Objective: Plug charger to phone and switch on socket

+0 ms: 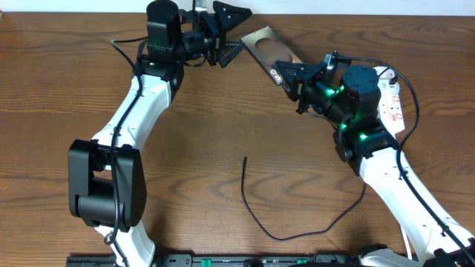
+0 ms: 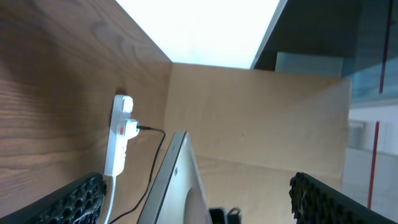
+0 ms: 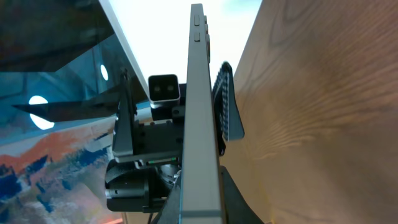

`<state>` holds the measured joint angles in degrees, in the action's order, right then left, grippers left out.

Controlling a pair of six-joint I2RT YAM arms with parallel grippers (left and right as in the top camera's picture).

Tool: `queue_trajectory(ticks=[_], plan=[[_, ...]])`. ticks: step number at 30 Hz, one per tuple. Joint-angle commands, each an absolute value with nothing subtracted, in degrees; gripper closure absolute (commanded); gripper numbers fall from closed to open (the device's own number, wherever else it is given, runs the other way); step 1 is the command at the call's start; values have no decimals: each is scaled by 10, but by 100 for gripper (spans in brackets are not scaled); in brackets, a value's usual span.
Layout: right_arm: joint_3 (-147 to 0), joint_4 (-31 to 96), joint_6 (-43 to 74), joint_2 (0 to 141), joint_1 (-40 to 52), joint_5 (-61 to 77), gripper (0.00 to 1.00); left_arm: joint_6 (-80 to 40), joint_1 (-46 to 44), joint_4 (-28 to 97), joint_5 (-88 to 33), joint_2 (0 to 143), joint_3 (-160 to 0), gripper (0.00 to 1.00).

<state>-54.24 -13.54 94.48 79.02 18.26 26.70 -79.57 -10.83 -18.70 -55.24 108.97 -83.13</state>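
Note:
The fingers of my left gripper barely reach the phone's far edge (image 1: 254, 35) (image 2: 165, 190), which is too shallow. My left gripper needs to move about 3 cm to the right to reach the phone's flat sides before it closes on the phone.
My right gripper (image 1: 288, 75) is shut on the near end of the phone (image 1: 265, 44) and holds it lifted and tilted above the back of the table. In the right wrist view the phone (image 3: 199, 112) runs edge-on away from my jaws (image 3: 202, 214). My left gripper (image 1: 227, 33) stands open at the phone's far end, one finger on each side, not touching it. The phone's edge (image 2: 177, 180) shows between the open left fingers (image 2: 78, 200). The charger (image 1: 256, 215) lies loose on the table, its tip (image 1: 246, 158) free. The socket (image 1: 393, 96) lies at the right edge.
In the left wrist view the socket (image 2: 121, 134) has a white plug in it, with the black cable (image 2: 152, 155) and the white cord (image 2: 112, 199) leading off. The charger loops towards the front edge and back to the socket behind the right arm.

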Motion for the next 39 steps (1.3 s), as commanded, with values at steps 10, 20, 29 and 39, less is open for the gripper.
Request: queue_trajectory(ticks=[10, 20, 29, 39], plan=[[-555, -168, 1007, 783, 222, 213, 99, -838, -144, -192, -479, 1076, -844, 14], [-555, -169, 1007, 783, 225, 210, 99, -874, -148, -192, -479, 1076, -844, 45], [-555, -170, 1007, 783, 233, 202, 99, -874, -157, -191, -479, 1076, -844, 71], [-555, -169, 1007, 783, 239, 201, 99, -874, -157, -190, -479, 1076, -844, 93]])
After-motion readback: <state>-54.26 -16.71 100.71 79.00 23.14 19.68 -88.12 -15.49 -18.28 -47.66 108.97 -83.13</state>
